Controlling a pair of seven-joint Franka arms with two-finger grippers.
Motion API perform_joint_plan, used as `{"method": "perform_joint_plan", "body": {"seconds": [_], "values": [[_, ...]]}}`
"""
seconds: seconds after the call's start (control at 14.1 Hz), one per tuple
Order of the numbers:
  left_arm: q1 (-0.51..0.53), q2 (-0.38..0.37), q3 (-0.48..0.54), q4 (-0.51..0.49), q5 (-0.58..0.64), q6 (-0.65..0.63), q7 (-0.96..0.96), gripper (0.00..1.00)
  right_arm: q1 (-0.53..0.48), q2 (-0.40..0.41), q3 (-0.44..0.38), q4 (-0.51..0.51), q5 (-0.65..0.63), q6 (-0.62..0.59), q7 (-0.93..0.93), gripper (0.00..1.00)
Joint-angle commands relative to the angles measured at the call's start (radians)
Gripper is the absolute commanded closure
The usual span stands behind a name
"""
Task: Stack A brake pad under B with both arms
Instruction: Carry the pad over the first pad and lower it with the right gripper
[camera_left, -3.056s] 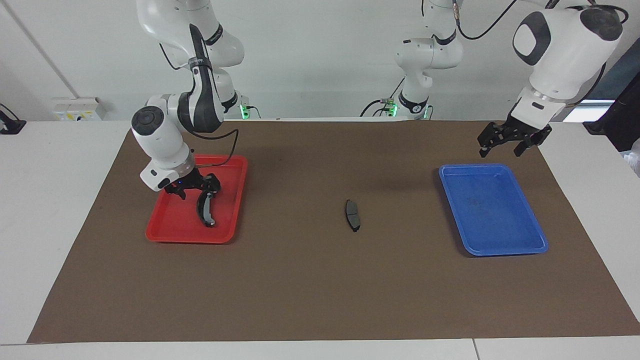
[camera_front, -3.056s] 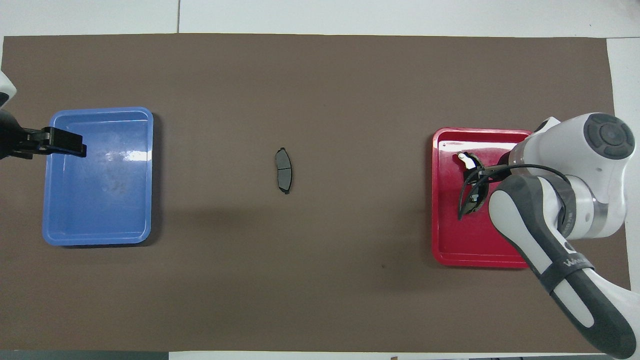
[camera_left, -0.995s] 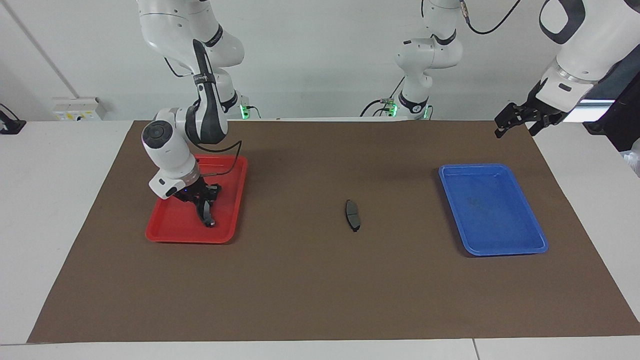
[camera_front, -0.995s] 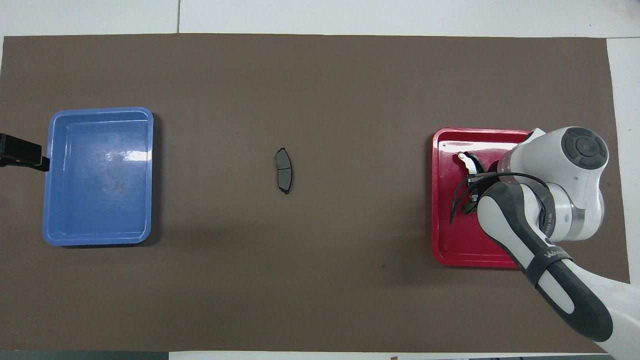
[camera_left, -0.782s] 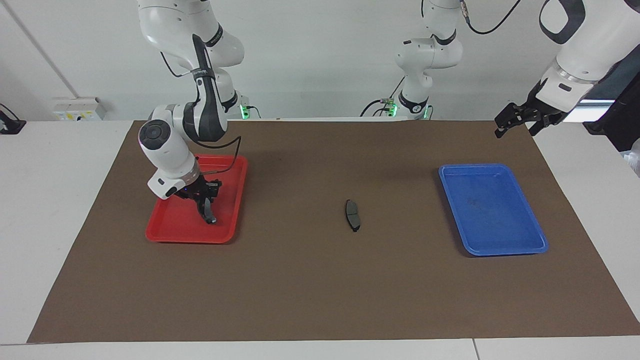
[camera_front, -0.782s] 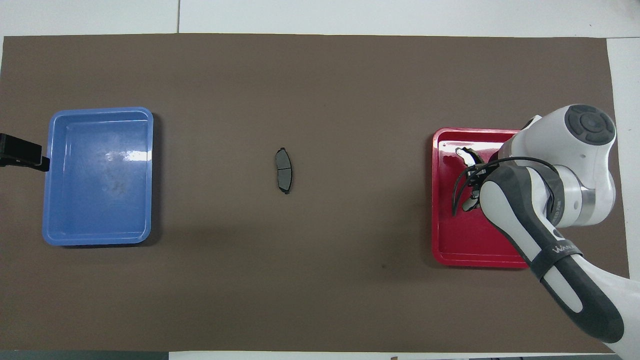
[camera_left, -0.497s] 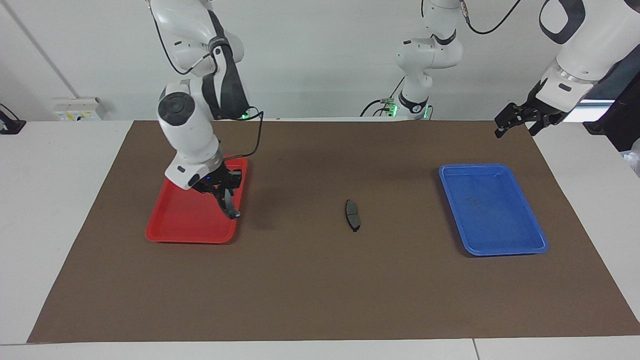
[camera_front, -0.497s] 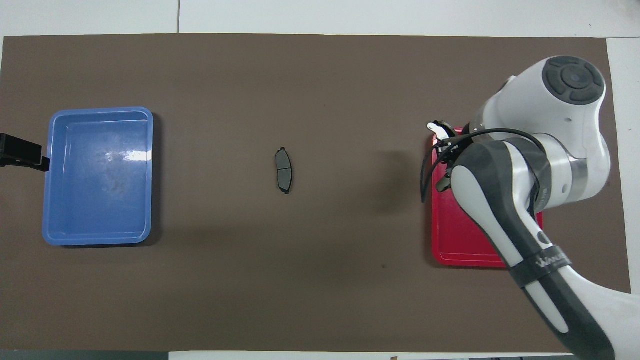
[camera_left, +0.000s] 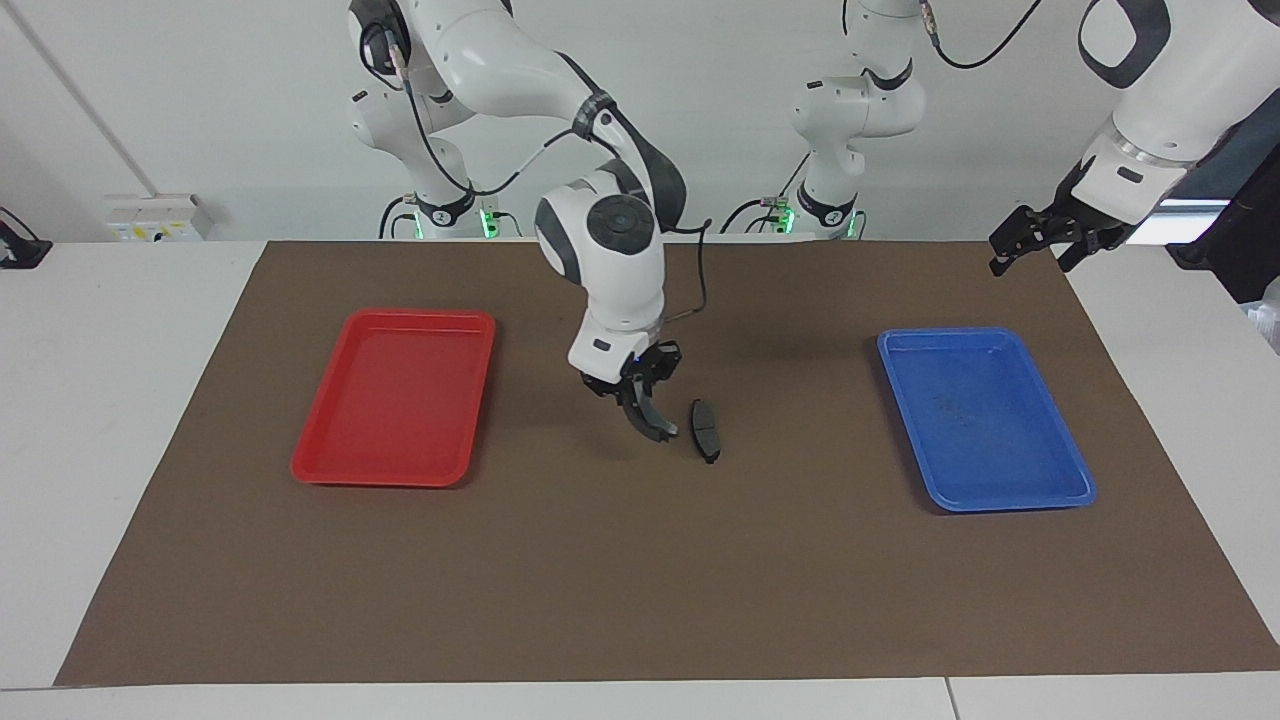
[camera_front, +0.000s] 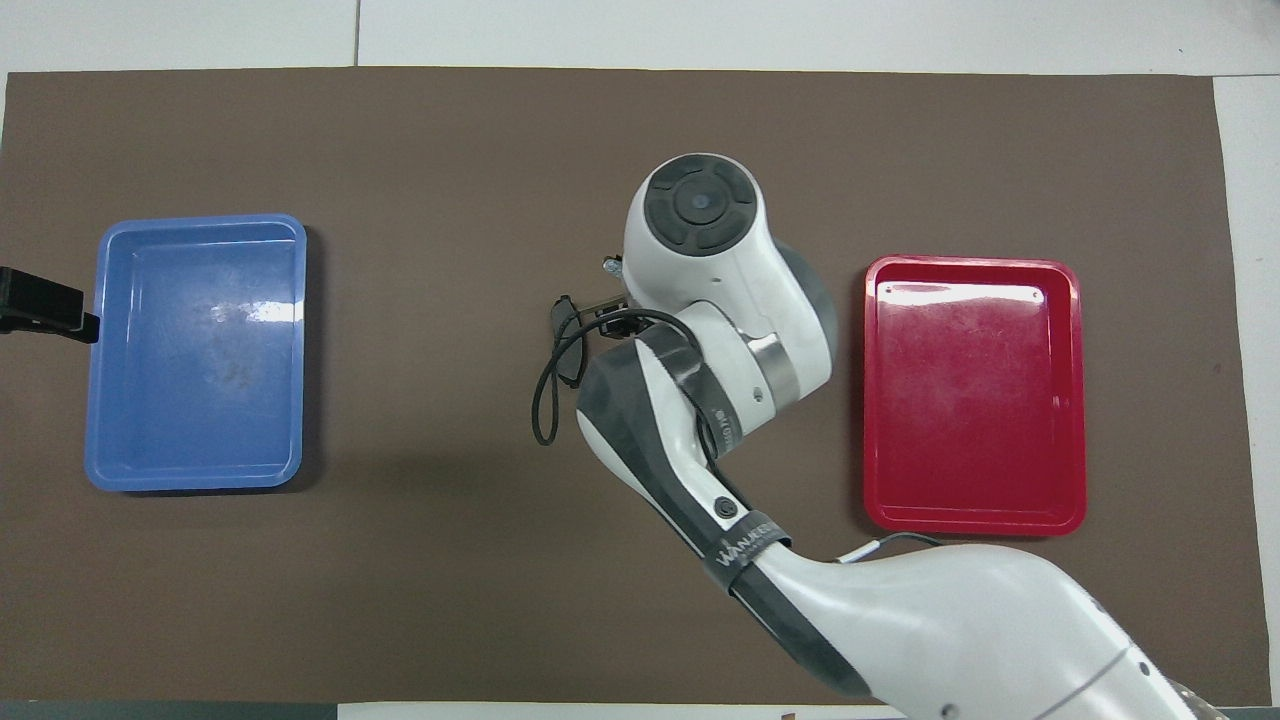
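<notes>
B's pale tip hangs beside the dark A brake pad in the overhead view, so B would miss. For now my right gripper should keep hold of B, and it needs to move about 6 cm across, over the A brake pad, and about 8 cm down before it's time to let go.
The short stubby dark A brake pad (camera_left: 706, 430) lies flat on the brown mat at mid-table; the overhead view shows most of it, with both ends, behind the cable. My right gripper (camera_left: 632, 385) is shut on B (camera_left: 650, 415), the long crescent pad. B hangs from the gripper with its pale tip (camera_left: 668, 432) low over the mat, just beside A toward the right arm's end. In the overhead view the wrist hides the gripper, and only B's pale tip (camera_front: 611, 266) shows. My left gripper (camera_left: 1035, 255) waits open and raised over the mat's corner at the left arm's end; it also shows in the overhead view (camera_front: 45, 305).
An empty red tray (camera_left: 380, 478) lies toward the right arm's end, also seen in the overhead view (camera_front: 870, 400). An empty blue tray (camera_left: 1010, 500) lies toward the left arm's end, also seen in the overhead view (camera_front: 300, 350). A black cable loop (camera_front: 540, 400) hangs from the right wrist.
My right gripper closed on B in the red tray, lifted it out and carried it across to mid-table beside A. The left gripper rose and drew back from the blue tray, then held still.
</notes>
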Motion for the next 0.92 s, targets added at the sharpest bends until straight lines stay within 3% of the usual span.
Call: {"method": "perform_joint_plan", "body": {"seconds": [0.0,0.28,0.85], "values": [[0.01,-0.018,-0.009,-0.014,0.01,-0.004,0.008,0.0,0.012,0.09,-0.004,0.109,0.023,0.048,0.021,1.0],[0.011,-0.018,-0.009,-0.014,0.01,-0.004,0.009,0.0,0.027,0.13,0.023,0.103,0.025,0.148,0.031,1.0],[0.011,-0.018,-0.009,-0.014,0.01,-0.004,0.008,0.0,0.05,0.152,0.023,0.069,0.028,0.194,0.081,0.96]]}}
